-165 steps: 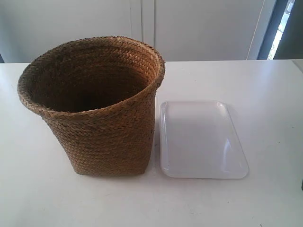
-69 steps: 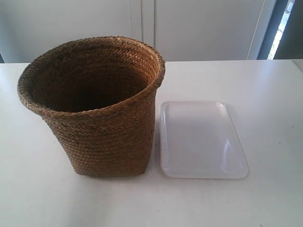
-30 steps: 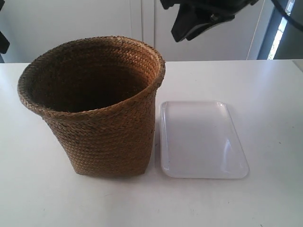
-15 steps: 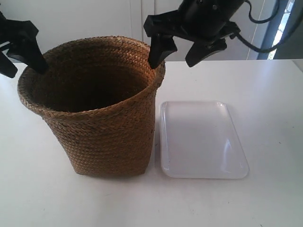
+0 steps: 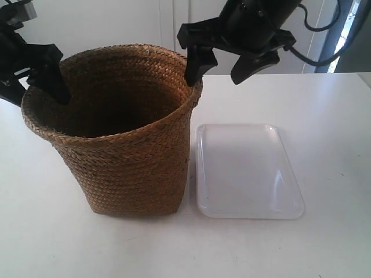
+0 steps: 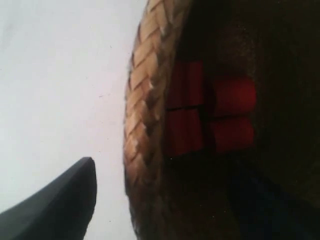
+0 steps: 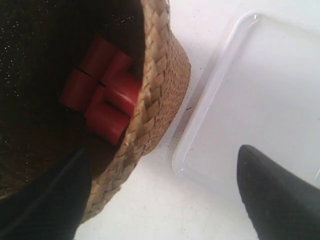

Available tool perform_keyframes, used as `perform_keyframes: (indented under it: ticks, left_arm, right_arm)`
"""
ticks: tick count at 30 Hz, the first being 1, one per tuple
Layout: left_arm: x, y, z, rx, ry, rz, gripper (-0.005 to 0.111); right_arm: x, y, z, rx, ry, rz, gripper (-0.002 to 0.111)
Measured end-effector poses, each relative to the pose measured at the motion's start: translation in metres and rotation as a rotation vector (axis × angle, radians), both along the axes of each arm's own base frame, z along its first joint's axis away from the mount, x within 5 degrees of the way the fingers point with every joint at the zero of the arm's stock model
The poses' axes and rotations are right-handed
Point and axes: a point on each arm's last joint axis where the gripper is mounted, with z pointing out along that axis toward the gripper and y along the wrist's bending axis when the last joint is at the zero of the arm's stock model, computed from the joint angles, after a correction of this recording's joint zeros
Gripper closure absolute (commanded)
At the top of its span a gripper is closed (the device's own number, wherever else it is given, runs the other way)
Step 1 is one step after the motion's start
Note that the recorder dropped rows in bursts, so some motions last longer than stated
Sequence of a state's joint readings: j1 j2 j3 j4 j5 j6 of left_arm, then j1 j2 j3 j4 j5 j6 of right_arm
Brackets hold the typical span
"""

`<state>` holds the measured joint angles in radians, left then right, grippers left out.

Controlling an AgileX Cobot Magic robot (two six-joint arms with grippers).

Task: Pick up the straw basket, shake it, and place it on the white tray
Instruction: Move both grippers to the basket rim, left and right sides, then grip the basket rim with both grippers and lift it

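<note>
The left gripper grips the straw basket (image 5: 124, 156) by its braided rim next, to lift, shake and set it on the white tray (image 5: 246, 171).
The straw basket (image 5: 124, 156) stands upright on the white table, its dark inside facing up. The white tray (image 5: 246, 171) lies flat just beside its base, bare. My left gripper (image 5: 36, 92) is open at the rim on the exterior view's left, one finger outside and one inside. In the left wrist view the left gripper (image 6: 165, 200) straddles the braided rim (image 6: 142, 115). My right gripper (image 5: 214, 78) is open over the opposite rim; in the right wrist view the right gripper (image 7: 162, 155) has one finger inside the basket (image 7: 160, 90) and one above the tray (image 7: 260, 95).
Several red cylinders (image 7: 102, 95) lie at the basket's bottom, also seen as red cylinders (image 6: 210, 120) in the left wrist view. The white table (image 5: 324, 110) extends around both things. A white wall and a doorway stand behind.
Both arms came into view from above and dropped to the basket's rim. Over the last half second the left gripper moved in over the rim. Basket and tray have not moved.
</note>
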<state>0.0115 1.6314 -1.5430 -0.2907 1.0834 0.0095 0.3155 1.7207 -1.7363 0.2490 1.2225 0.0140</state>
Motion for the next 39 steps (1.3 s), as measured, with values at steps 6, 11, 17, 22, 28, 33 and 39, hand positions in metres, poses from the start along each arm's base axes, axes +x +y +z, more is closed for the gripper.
perform_keyframes:
  ticks: [6,11,17,22,28,33,39]
  left_arm:
    - [0.000,0.000,0.000,-0.002,-0.002,0.001,0.031]
    - [0.000,0.000,0.000,0.000,-0.004,-0.005,0.031]
    - [0.000,0.000,0.000,0.000,-0.004,-0.005,0.032]
    - [0.001,0.000,0.000,0.001,-0.018,-0.004,0.032]
    - [0.004,0.000,0.001,0.000,-0.045,0.006,0.032]
    - [0.006,0.000,-0.001,-0.002,-0.044,0.009,0.032]
    - [0.015,0.000,-0.016,-0.004,-0.003,0.006,0.032]
  right_arm:
    - [-0.007,-0.004,0.011,-0.004,-0.030,-0.012,0.034]
    - [-0.010,-0.009,0.017,-0.047,-0.064,-0.033,0.034]
    - [-0.013,-0.003,0.019,0.043,-0.031,-0.036,0.034]
    - [-0.012,0.003,0.016,0.089,-0.001,-0.029,0.034]
    - [0.008,0.010,-0.014,0.066,0.072,-0.034,0.034]
    - [0.025,0.015,-0.034,0.075,0.073,-0.055,0.034]
    - [0.037,0.019,-0.047,0.093,0.062,-0.072,0.035]
